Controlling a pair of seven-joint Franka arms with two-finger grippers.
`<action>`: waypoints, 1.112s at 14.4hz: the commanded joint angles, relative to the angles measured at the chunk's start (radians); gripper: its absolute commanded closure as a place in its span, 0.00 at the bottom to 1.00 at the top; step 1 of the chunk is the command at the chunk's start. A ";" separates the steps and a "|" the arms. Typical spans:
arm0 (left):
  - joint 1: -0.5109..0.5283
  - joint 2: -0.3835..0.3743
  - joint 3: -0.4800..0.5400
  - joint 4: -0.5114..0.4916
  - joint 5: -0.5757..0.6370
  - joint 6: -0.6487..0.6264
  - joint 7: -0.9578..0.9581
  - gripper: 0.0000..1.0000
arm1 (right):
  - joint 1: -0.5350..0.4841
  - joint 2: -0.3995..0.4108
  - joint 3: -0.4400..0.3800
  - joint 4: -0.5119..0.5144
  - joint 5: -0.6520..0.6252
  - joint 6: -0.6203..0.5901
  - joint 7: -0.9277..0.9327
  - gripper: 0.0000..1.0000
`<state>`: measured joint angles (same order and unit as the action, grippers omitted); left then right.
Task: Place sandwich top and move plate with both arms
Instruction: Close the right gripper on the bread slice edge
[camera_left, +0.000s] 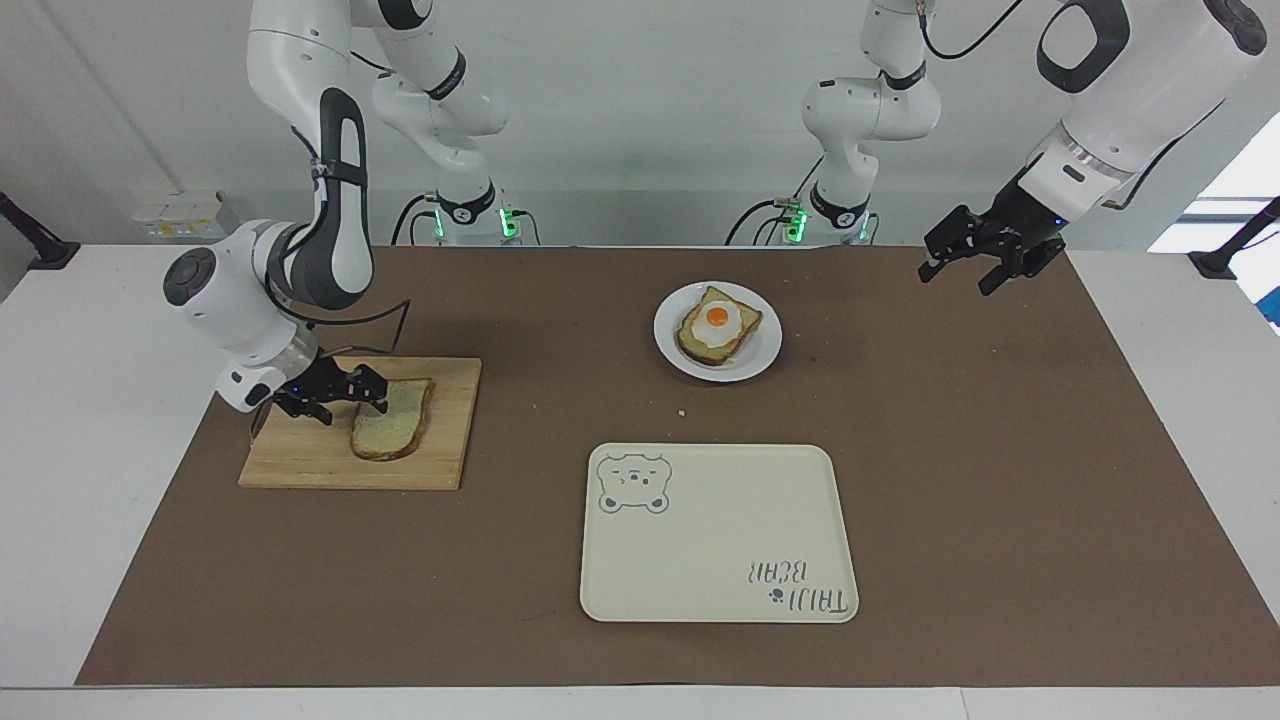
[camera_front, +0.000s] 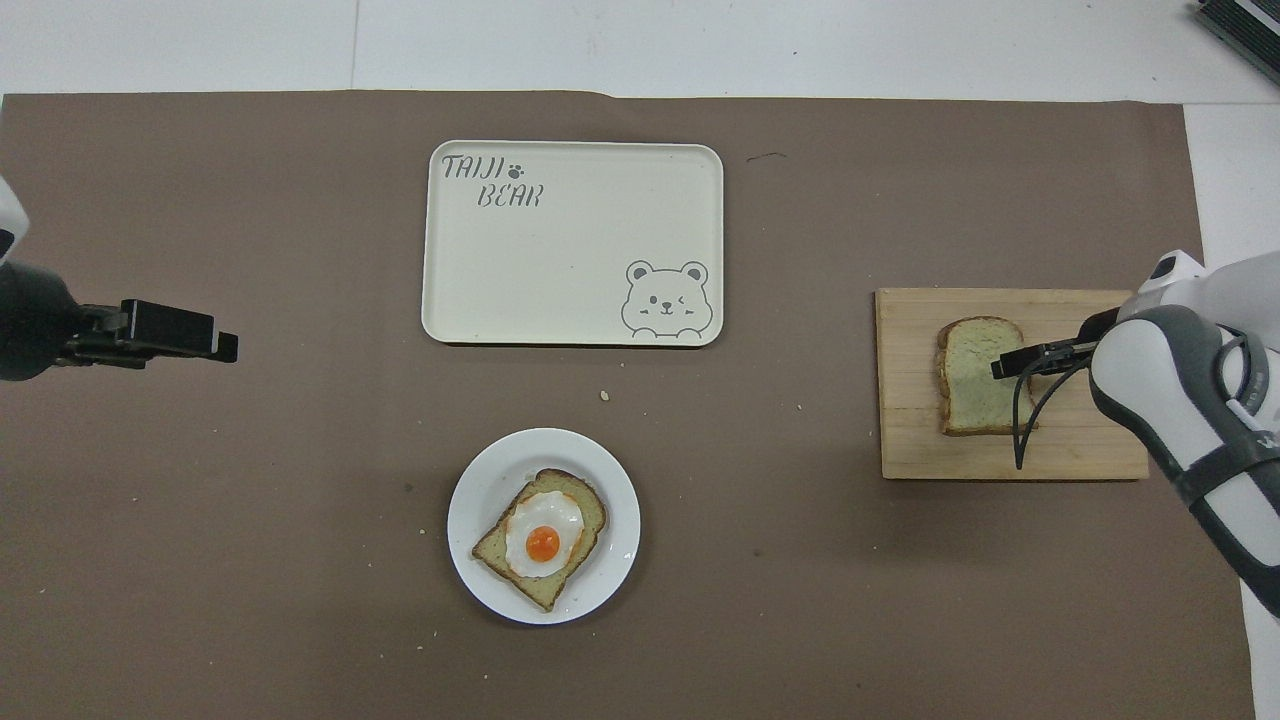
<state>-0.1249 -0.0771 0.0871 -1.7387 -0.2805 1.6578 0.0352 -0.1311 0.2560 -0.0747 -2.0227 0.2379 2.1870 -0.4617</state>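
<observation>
The slice lies flat with its broad side (camera_front: 974, 382) up, so my right gripper will pinch it next by its thin crust edge (camera_front: 1028, 398).
The sandwich top (camera_left: 396, 425) is a pale bread slice lying flat on a wooden cutting board (camera_left: 300, 465) at the right arm's end of the table; it also shows in the overhead view (camera_front: 975, 400). My right gripper (camera_left: 348, 402) is open and low over the board, with one fingertip at the edge of the slice; in the overhead view (camera_front: 1000, 367) its tip overlaps the slice. The small white plate (camera_left: 766, 346) holds a toast with a fried egg (camera_left: 716, 325). My left gripper (camera_left: 958, 277) is open, waiting in the air over the mat at the left arm's end.
A cream rectangular tray (camera_left: 715, 540) with a bear drawing lies farther from the robots than the plate; it also shows in the overhead view (camera_front: 560, 260). A brown mat covers the table. A few crumbs lie between plate and tray.
</observation>
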 joint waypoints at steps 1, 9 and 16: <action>-0.001 -0.018 0.003 -0.015 0.000 0.005 -0.011 0.00 | -0.013 -0.009 0.007 -0.028 0.038 0.017 -0.040 0.10; -0.001 -0.018 0.003 -0.015 0.000 0.005 -0.011 0.00 | -0.012 -0.009 0.007 -0.036 0.038 0.017 -0.032 0.48; -0.001 -0.020 0.003 -0.015 0.000 0.005 -0.011 0.00 | -0.010 -0.009 0.007 -0.034 0.037 0.010 0.017 1.00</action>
<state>-0.1249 -0.0771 0.0871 -1.7387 -0.2805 1.6578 0.0351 -0.1369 0.2499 -0.0763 -2.0408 0.2555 2.1867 -0.4558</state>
